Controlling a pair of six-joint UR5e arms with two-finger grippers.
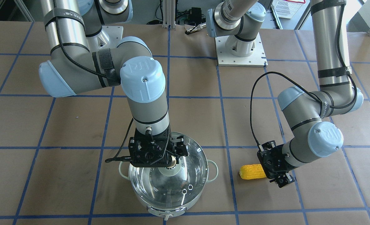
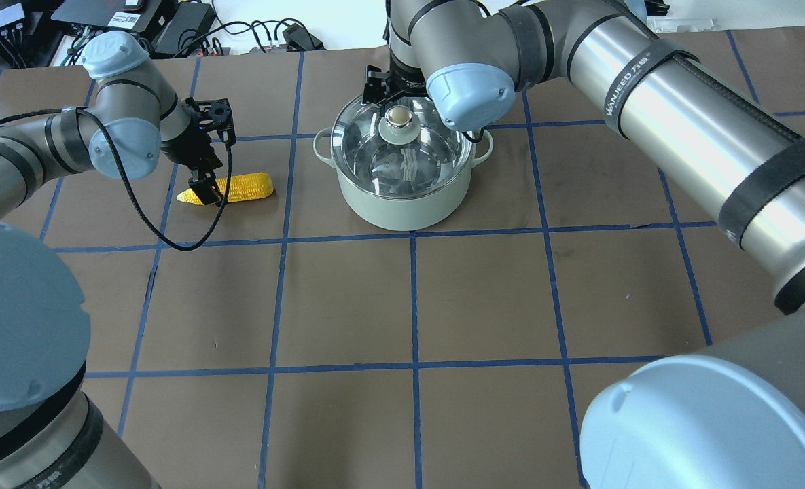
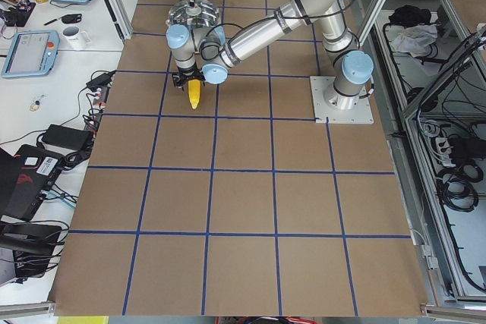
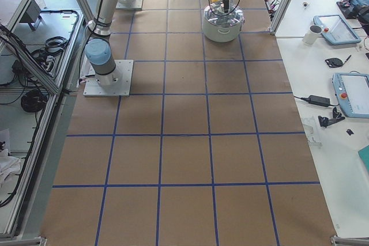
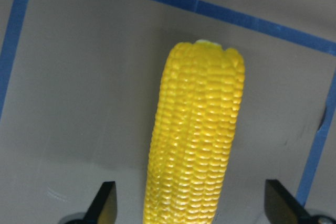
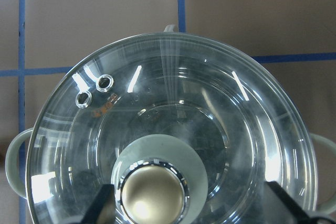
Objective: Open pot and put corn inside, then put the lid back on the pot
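The glass lid is far wider than the robot's fingers, so the right gripper will grab the narrow beige knob (image 6: 153,194) next.
The pale mint-green pot (image 2: 409,204) stands at the far middle of the table with the clear glass lid (image 2: 402,153) seated on it. My right gripper (image 2: 397,109) hangs over the lid, open, its fingers either side of the beige ball knob (image 6: 152,195) without closing on it. The yellow corn (image 2: 242,187) lies flat on the table to the pot's left. My left gripper (image 2: 206,190) is open and low over the cob's tapered end. In the left wrist view the corn (image 5: 197,145) lies between the two spread fingertips (image 5: 107,203).
The table is brown paper with a blue tape grid (image 2: 412,299). Both arm base plates (image 1: 239,51) sit at the robot's side. Operator benches with tablets and a mug (image 4: 314,34) line the table's far edge. The lid's vent holes (image 6: 94,90) face away from the robot.
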